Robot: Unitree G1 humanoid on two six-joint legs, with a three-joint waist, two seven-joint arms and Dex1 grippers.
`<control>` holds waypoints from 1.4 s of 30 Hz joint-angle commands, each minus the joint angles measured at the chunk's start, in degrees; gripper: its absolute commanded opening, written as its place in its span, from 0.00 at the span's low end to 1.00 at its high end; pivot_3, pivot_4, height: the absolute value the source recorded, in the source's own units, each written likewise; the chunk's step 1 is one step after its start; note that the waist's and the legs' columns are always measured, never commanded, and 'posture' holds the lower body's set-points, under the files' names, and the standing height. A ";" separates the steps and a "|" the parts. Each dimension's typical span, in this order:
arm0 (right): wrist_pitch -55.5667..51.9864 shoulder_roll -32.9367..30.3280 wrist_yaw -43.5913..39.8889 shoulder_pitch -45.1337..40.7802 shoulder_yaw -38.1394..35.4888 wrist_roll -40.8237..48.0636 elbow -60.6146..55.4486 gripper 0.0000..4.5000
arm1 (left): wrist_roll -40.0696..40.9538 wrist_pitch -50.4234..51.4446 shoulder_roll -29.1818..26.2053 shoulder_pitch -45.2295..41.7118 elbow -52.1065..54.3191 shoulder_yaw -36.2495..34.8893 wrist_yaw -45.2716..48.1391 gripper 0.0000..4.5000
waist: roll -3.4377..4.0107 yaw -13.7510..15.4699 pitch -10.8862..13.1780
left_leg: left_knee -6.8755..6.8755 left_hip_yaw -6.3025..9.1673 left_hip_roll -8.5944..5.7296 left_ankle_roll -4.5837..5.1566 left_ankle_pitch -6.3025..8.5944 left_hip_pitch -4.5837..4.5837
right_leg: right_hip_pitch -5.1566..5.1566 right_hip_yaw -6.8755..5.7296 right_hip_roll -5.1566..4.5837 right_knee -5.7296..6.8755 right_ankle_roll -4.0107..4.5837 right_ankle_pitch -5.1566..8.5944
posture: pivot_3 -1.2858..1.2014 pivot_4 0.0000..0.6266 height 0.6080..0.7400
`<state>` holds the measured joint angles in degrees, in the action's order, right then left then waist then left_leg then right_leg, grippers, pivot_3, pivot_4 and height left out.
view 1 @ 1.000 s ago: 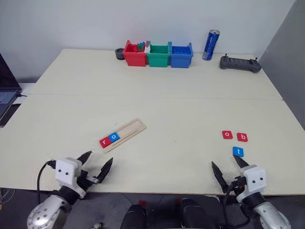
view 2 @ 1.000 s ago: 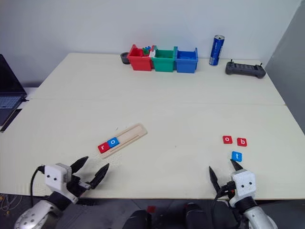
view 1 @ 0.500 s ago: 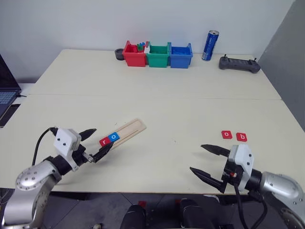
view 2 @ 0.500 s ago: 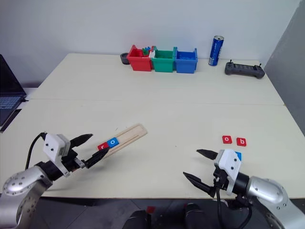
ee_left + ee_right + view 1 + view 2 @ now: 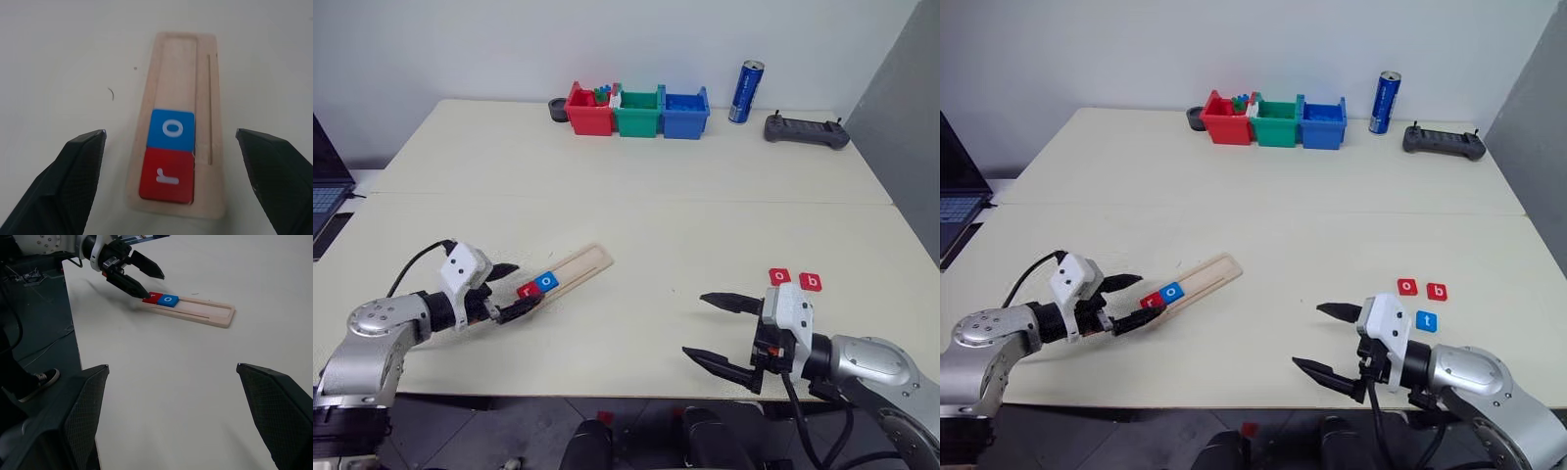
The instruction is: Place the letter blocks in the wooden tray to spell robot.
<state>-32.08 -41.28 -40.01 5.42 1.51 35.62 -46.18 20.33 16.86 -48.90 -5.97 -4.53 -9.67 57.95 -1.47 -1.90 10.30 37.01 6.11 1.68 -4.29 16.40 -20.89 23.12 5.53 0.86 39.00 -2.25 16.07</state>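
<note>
The wooden tray's empty groove [image 5: 579, 267] needs to stay free for the remaining letters, so my left gripper will grab the tray by its r-block end [image 5: 528, 291] next.
The wooden tray [image 5: 578, 265] lies slanted on the table's near left, with a red r block [image 5: 166, 175] and a blue o block [image 5: 171, 129] in its near end. My left gripper [image 5: 527, 284] is open, its two fingers on either side of the tray's r end and holding nothing. A red o block [image 5: 779, 276], a red b block [image 5: 811, 282] and a blue t block [image 5: 1426, 320] lie loose on the near right. My right gripper [image 5: 694, 325] is open and empty, pointing left, just left of those blocks.
Red [image 5: 590, 111], green [image 5: 639, 113] and blue [image 5: 685, 113] bins line the far edge, with a blue can [image 5: 746, 93] and a black controller [image 5: 806, 130] to their right. A laptop [image 5: 323, 191] sits off the table's left side.
My left gripper moved from the table's near edge forward to the tray's r end. My right gripper rose and swung left, away from the blue t block. The blocks have not moved.
</note>
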 commanded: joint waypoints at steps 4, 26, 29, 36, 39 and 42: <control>-2.73 -0.73 0.51 -3.60 0.32 2.53 -3.95 0.99 | -4.45 -1.89 -0.65 -5.37 -3.34 4.89 2.55 1.00 | -0.01 0.00 0.00 | 0.01 0.02 0.00 0.00 0.00 -0.01 | 0.00 -0.01 0.00 0.01 0.01 -0.01 | 0.52 0.24 1.00; -8.28 -0.56 3.61 -6.59 0.31 6.78 -6.87 1.00 | -11.91 -2.14 -2.48 -8.06 -6.97 13.41 8.11 0.75 | 0.16 -0.06 -0.11 | 0.00 -0.01 0.00 0.01 0.00 0.02 | -0.01 0.00 0.00 0.03 -0.08 0.05 | 0.52 0.24 1.00; -8.27 -0.67 3.97 -6.28 0.02 6.92 -6.87 1.00 | -12.28 -5.11 -2.12 -8.92 -8.40 14.09 9.32 0.75 | 0.18 -0.05 -0.12 | 0.00 -0.01 0.00 0.01 0.00 0.03 | -0.01 0.01 0.00 0.03 -0.17 0.10 | 0.52 0.24 1.00; -10.10 -5.04 3.30 -1.67 -6.85 9.78 -7.86 1.00 | -15.16 -14.94 3.20 -17.97 -14.43 20.09 14.64 0.75 | 0.25 0.66 -0.17 | 0.05 0.01 -0.13 0.01 0.00 -0.01 | -0.08 0.00 -0.08 -0.01 -0.04 0.01 | 0.52 0.24 1.00; -10.91 -7.68 2.74 2.02 -10.64 10.42 -8.35 1.00 | -16.17 -17.94 6.24 -22.27 -17.40 23.20 19.03 0.75 | 0.25 1.03 -0.18 | 0.06 0.02 -0.17 0.01 0.00 -0.02 | -0.12 -0.01 -0.10 -0.04 0.01 -0.03 | 0.52 0.24 1.00; -11.02 -9.00 2.61 5.76 -13.72 10.56 -8.99 1.00 | -17.39 -21.62 9.05 -26.32 -21.45 25.83 23.43 0.75 | 0.22 0.95 -0.20 | 0.07 0.02 -0.18 0.01 0.00 0.00 | -0.17 0.00 -0.09 -0.05 0.00 -0.04 | 0.52 0.24 1.00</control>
<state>-43.28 -49.66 -37.08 10.69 -10.01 44.70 -52.67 4.08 -2.70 -41.29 -32.05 -24.24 13.01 78.86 -1.25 -0.95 10.10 37.07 6.13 1.50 -4.28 16.40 -20.89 22.95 5.53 0.77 38.95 -2.25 16.03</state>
